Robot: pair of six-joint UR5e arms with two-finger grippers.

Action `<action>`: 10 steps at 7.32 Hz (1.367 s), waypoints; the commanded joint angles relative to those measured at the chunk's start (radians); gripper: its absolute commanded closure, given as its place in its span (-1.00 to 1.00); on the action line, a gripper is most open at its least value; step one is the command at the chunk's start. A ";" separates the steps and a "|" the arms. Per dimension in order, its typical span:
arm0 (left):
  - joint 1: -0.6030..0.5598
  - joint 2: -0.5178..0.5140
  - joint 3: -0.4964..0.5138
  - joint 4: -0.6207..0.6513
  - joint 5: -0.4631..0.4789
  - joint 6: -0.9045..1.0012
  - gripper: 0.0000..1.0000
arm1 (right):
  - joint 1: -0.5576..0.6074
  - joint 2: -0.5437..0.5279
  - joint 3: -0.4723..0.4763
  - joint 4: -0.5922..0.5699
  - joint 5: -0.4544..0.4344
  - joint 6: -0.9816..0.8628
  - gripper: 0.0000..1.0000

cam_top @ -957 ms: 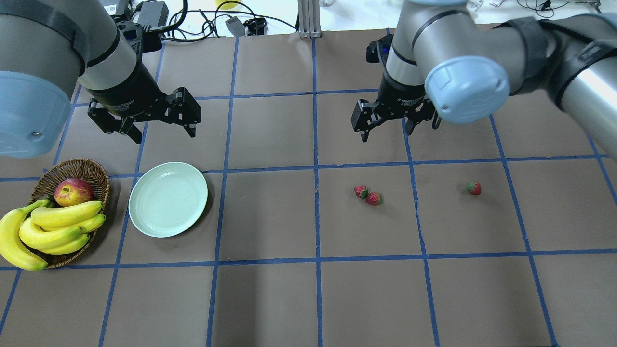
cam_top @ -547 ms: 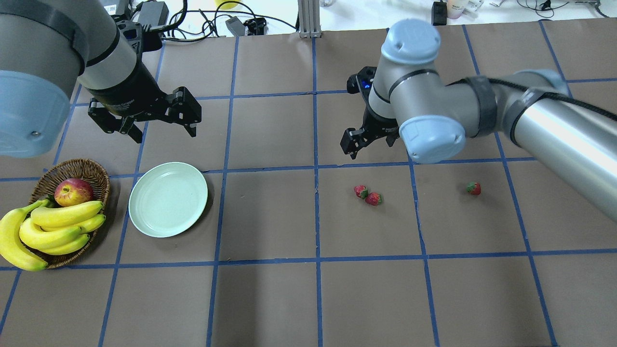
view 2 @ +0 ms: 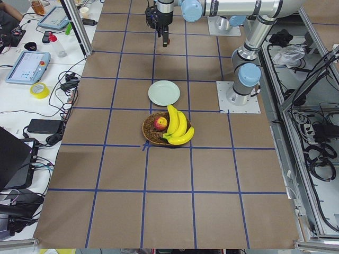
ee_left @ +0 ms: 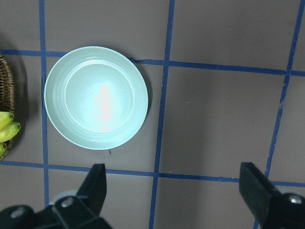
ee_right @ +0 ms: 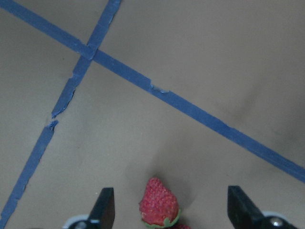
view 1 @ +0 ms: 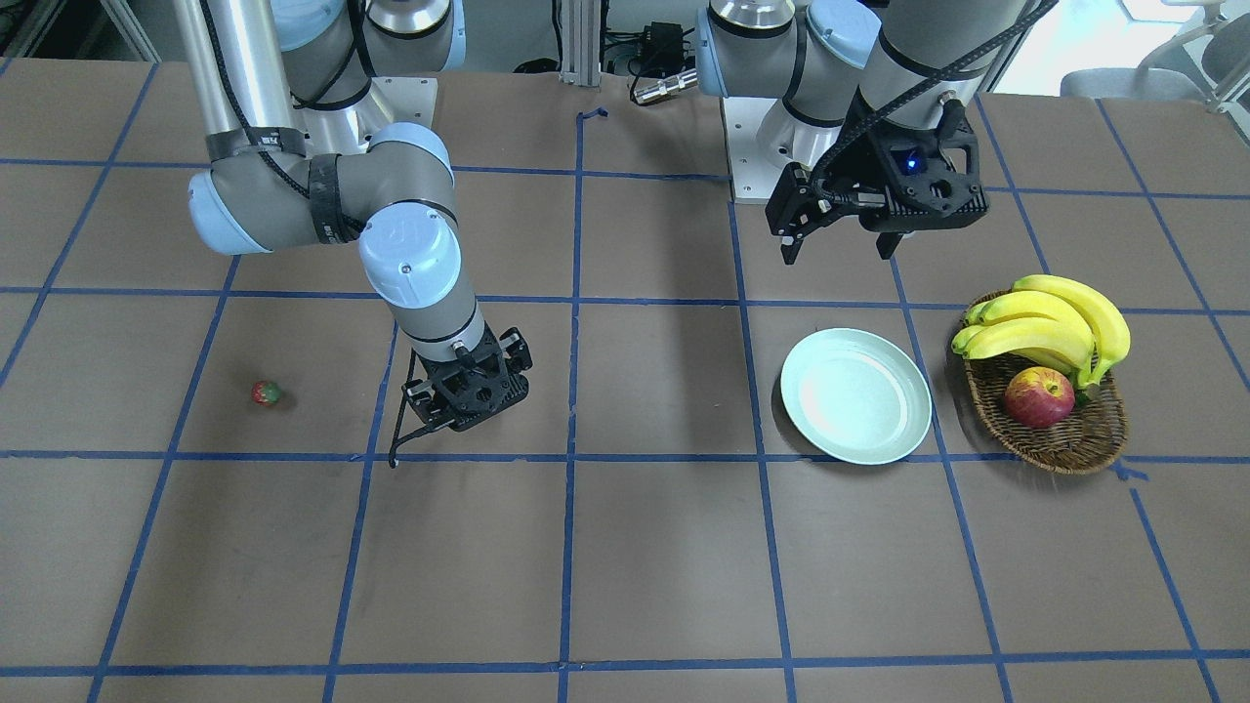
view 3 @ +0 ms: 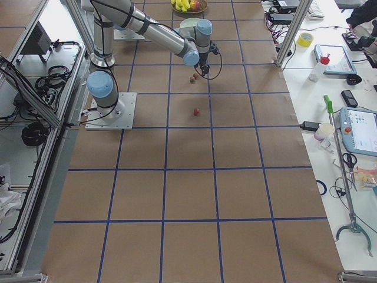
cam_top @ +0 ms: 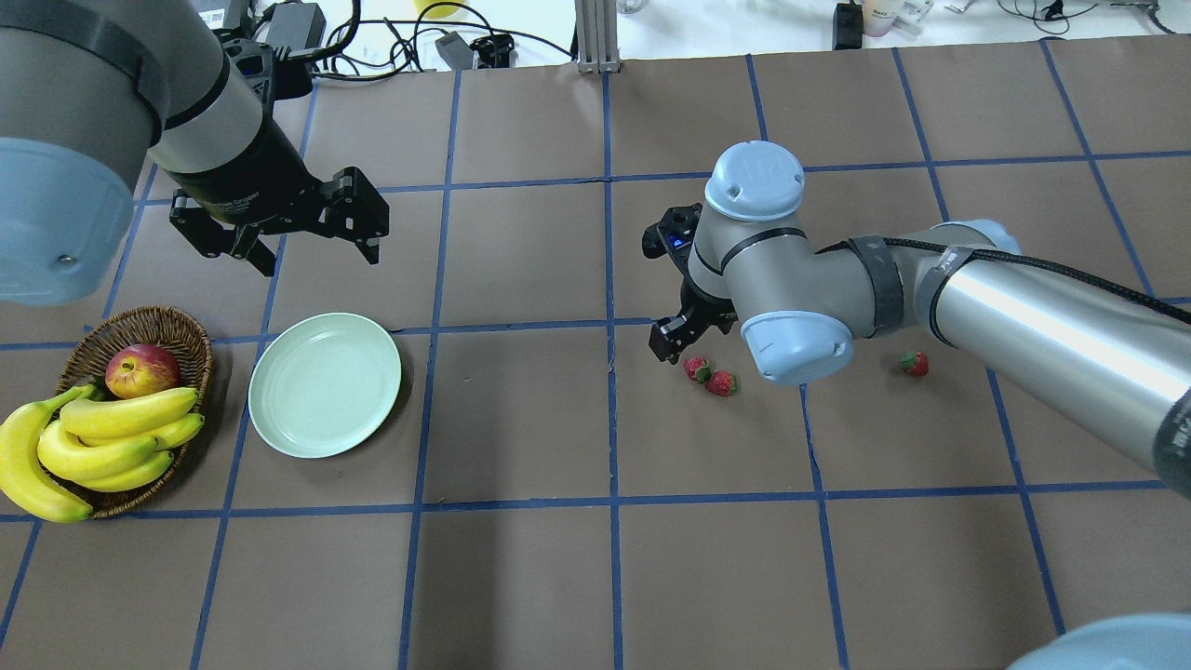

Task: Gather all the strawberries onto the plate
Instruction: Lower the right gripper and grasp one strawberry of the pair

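My right gripper grabs the strawberry (ee_right: 157, 200) between its red tip and its leafy cap next, to collect it into the plate.
Two strawberries (cam_top: 697, 369) (cam_top: 720, 383) lie touching on the brown table, and a third strawberry (cam_top: 915, 363) lies apart to the right, also showing in the front view (view 1: 266, 392). My right gripper (cam_top: 684, 346) is open and low over the pair; in its wrist view one strawberry (ee_right: 159, 208) sits between the fingers (ee_right: 106, 207). In the front view the right gripper (view 1: 467, 405) hides the pair. The empty mint plate (cam_top: 324, 385) lies far left. My left gripper (cam_top: 312, 256) is open and empty, hovering behind the plate (ee_left: 96, 98).
A wicker basket (cam_top: 140, 326) with bananas (cam_top: 102, 437) and an apple (cam_top: 141, 369) stands left of the plate. Blue tape lines grid the table. A thin black cable (view 1: 395, 444) loops from the right arm back to its gripper.
My right arm has moved mostly straight down, bringing its open gripper from higher up to just over the two touching strawberries. The left arm has not moved.
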 commanded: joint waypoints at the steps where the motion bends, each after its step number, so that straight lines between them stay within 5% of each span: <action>1: 0.000 0.000 0.000 0.000 0.003 0.000 -1.00 | 0.004 0.009 0.027 -0.014 -0.001 0.001 -0.70; 2: 0.000 0.000 -0.001 0.000 0.004 0.000 -1.00 | 0.004 0.019 0.034 -0.018 0.001 0.006 -0.62; 4: 0.000 0.000 -0.001 0.000 0.006 0.000 -1.00 | 0.004 0.023 0.051 -0.020 0.002 0.010 0.50; 5: 0.000 0.000 -0.001 0.000 0.001 0.000 -1.00 | 0.004 0.023 0.048 -0.021 0.002 0.010 0.82; 7: 0.000 -0.003 0.000 -0.002 0.000 0.000 -1.00 | 0.004 0.012 0.036 -0.028 0.001 0.017 1.00; 10: 0.002 -0.006 -0.004 0.000 -0.006 -0.028 -1.00 | 0.151 0.024 -0.082 -0.014 0.034 0.376 1.00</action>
